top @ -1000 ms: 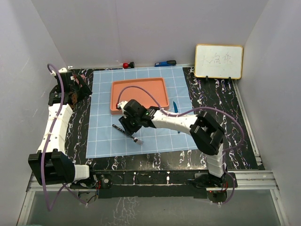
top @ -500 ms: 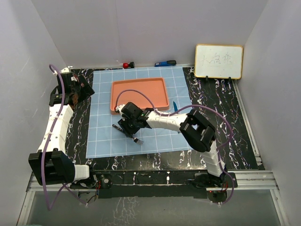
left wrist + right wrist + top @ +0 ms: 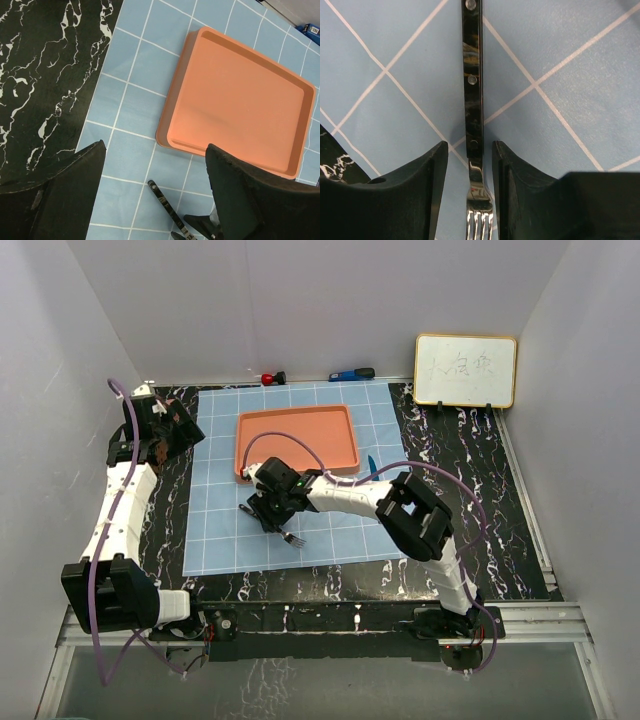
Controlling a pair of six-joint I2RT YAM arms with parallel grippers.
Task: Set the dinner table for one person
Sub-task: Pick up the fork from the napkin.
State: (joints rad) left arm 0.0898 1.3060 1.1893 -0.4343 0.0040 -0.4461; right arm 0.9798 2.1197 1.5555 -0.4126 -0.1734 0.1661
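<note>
The fork where handle meets neck [image 3: 277, 529] is between my right gripper's fingers, so I should close. Closing now would hold it.
A fork with a black handle and silver tines [image 3: 472, 100] lies flat on the light-blue gridded cloth [image 3: 215, 500], just in front of the orange tray [image 3: 297, 443]. My right gripper [image 3: 470, 190] is down over the fork. Its fingers [image 3: 427, 190] stand either side of the neck with a thin gap on each side, open. From above, the right gripper [image 3: 268, 508] hides most of the fork; the tines [image 3: 292, 538] stick out. My left gripper [image 3: 170, 430] hovers open and empty over the black marble dinner table [image 3: 165, 510] at the left. In its wrist view it [image 3: 155, 147] looks down on the fork handle [image 3: 165, 202].
The orange tray [image 3: 235, 100] is empty. A blue utensil [image 3: 372, 468] lies on the cloth right of the tray. A whiteboard [image 3: 465, 370] stands at the back right. A red item [image 3: 270, 378] and a blue item [image 3: 352, 374] lie at the back edge.
My right gripper has moved a little left and down onto the fork, covering more of its handle. The left gripper has shifted slightly right. The fork has stayed on the cloth.
</note>
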